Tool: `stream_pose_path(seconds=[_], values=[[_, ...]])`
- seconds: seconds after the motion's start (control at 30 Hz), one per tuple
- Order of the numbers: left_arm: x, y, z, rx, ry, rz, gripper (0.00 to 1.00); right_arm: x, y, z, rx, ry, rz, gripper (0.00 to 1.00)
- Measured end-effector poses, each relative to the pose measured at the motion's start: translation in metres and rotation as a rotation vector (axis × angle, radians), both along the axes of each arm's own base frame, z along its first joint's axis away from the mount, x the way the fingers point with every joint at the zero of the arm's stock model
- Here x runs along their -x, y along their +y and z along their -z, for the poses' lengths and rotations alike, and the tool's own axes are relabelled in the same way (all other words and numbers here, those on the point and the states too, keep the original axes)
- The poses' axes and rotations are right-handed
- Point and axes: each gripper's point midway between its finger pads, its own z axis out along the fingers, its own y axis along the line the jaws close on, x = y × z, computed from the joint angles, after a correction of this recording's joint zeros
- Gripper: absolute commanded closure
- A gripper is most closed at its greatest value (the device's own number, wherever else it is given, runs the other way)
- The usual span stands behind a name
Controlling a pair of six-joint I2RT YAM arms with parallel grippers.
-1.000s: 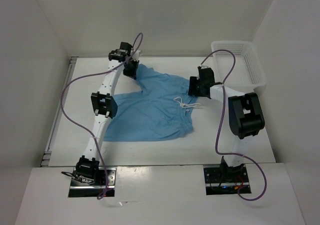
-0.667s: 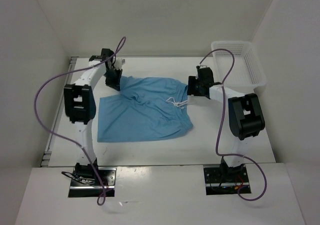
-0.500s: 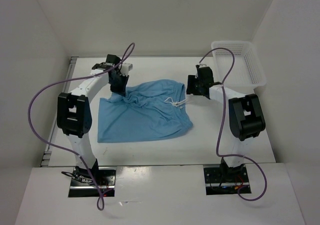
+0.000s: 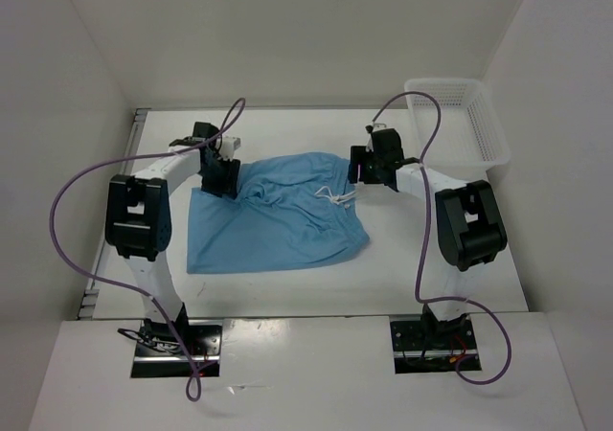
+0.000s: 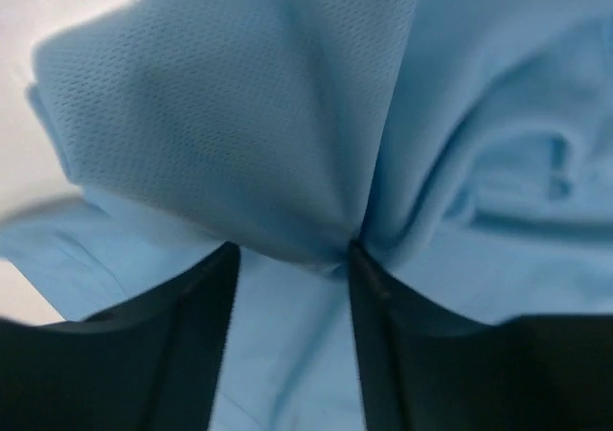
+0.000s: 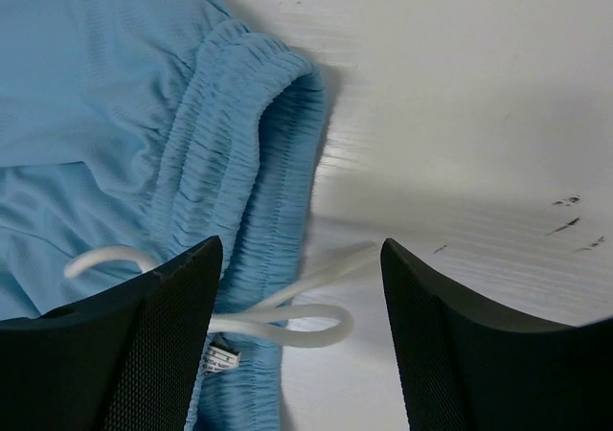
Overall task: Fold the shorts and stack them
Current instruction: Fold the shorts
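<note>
The robot's right gripper needs to take hold of the shorts' gathered waistband at its far corner [image 4: 346, 163] [image 6: 285, 84] next, so the left gripper can straighten them for folding.
The light blue shorts [image 4: 278, 215] lie spread on the white table [image 4: 287, 283], waistband toward the right. My left gripper [image 4: 222, 176] hovers at their back left corner. In the left wrist view it [image 5: 290, 251] stands open, a raised fold of the shorts [image 5: 239, 115] just past its fingertips and flat fabric below the gap. My right gripper [image 4: 369, 169] is at the back right corner. It [image 6: 302, 249] is open over the gathered waistband [image 6: 259, 115], with the white drawstring [image 6: 287, 321] looped on the table between its fingers.
A white mesh basket [image 4: 498, 144] stands at the back right corner of the table. White walls close in the table on the left, back and right. Purple cables arc above both arms.
My left gripper dragged the shorts' back leg to the left and toward me, then opened and let the fabric go. The shorts now lie flatter. The right gripper shifted slightly left.
</note>
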Motion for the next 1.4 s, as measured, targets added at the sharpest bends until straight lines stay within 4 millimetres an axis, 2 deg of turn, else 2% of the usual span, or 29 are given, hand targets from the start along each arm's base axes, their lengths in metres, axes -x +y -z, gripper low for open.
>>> stream_pose_path(seconds=[0.07,0.13,0.2,0.3,0.37,0.4,0.47,0.57,0.63,0.73,0.83,0.87,0.9,0.93,1.0,1.03,1.1,1.13,1.17,1.3,1.4], values=[[0.016,-0.004,-0.006,0.021,0.027,0.012,0.33,0.000,0.003,-0.001,-0.007,-0.004,-0.011,0.26],[0.014,-0.006,-0.022,0.043,-0.001,0.017,0.32,-0.003,0.005,-0.006,-0.012,-0.014,-0.014,0.26],[-0.012,-0.002,-0.049,0.059,-0.088,0.004,0.31,-0.012,0.007,-0.017,-0.019,-0.044,-0.013,0.26],[-0.068,0.019,-0.090,0.049,-0.263,-0.046,0.29,-0.033,0.011,-0.040,-0.032,-0.108,-0.007,0.26],[-0.099,0.035,-0.107,0.026,-0.350,-0.082,0.29,-0.050,0.015,-0.051,-0.042,-0.146,-0.002,0.26],[-0.111,0.042,-0.110,0.013,-0.379,-0.099,0.27,-0.056,0.017,-0.053,-0.045,-0.159,0.000,0.26],[-0.122,0.050,-0.098,-0.014,-0.378,-0.121,0.26,-0.062,0.019,-0.048,-0.046,-0.157,0.003,0.26],[-0.123,0.053,-0.056,-0.046,-0.299,-0.132,0.26,-0.063,0.020,-0.024,-0.040,-0.109,0.002,0.26],[-0.117,0.054,-0.023,-0.060,-0.220,-0.134,0.26,-0.062,0.021,-0.005,-0.034,-0.070,0.001,0.26],[-0.102,0.051,0.014,-0.063,-0.112,-0.125,0.26,-0.062,0.023,0.018,-0.027,-0.017,-0.007,0.26],[-0.102,0.044,0.013,-0.043,-0.114,-0.108,0.34,-0.067,0.028,0.027,-0.034,0.002,-0.022,0.26],[-0.102,0.041,0.013,-0.034,-0.112,-0.101,0.40,-0.067,0.029,0.027,-0.036,0.004,-0.029,0.28],[-0.100,0.039,0.014,-0.028,-0.108,-0.100,0.55,-0.067,0.029,0.026,-0.038,0.004,-0.033,0.30],[-0.098,0.036,0.016,-0.021,-0.099,-0.095,0.63,-0.067,0.030,0.026,-0.040,0.005,-0.038,0.42],[-0.095,0.031,0.017,-0.013,-0.091,-0.079,0.76,-0.068,0.033,0.023,-0.044,0.001,-0.053,0.53],[-0.095,0.028,0.017,-0.007,-0.089,-0.073,0.87,-0.068,0.034,0.021,-0.045,0.002,-0.062,0.69],[-0.092,0.024,0.018,0.007,-0.078,-0.063,0.94,-0.072,0.039,0.017,-0.049,-0.003,-0.080,0.85],[-0.091,0.023,0.018,0.013,-0.075,-0.061,0.97,-0.074,0.041,0.015,-0.050,-0.009,-0.087,0.99],[-0.090,0.021,0.018,0.020,-0.072,-0.056,1.00,-0.074,0.043,0.015,-0.049,-0.011,-0.096,1.00],[-0.088,0.017,0.017,0.036,-0.064,-0.046,1.00,-0.073,0.044,0.016,-0.039,-0.007,-0.102,1.00],[-0.093,0.016,0.007,0.041,-0.077,-0.044,1.00,-0.072,0.041,0.015,-0.021,-0.011,-0.104,1.00]])
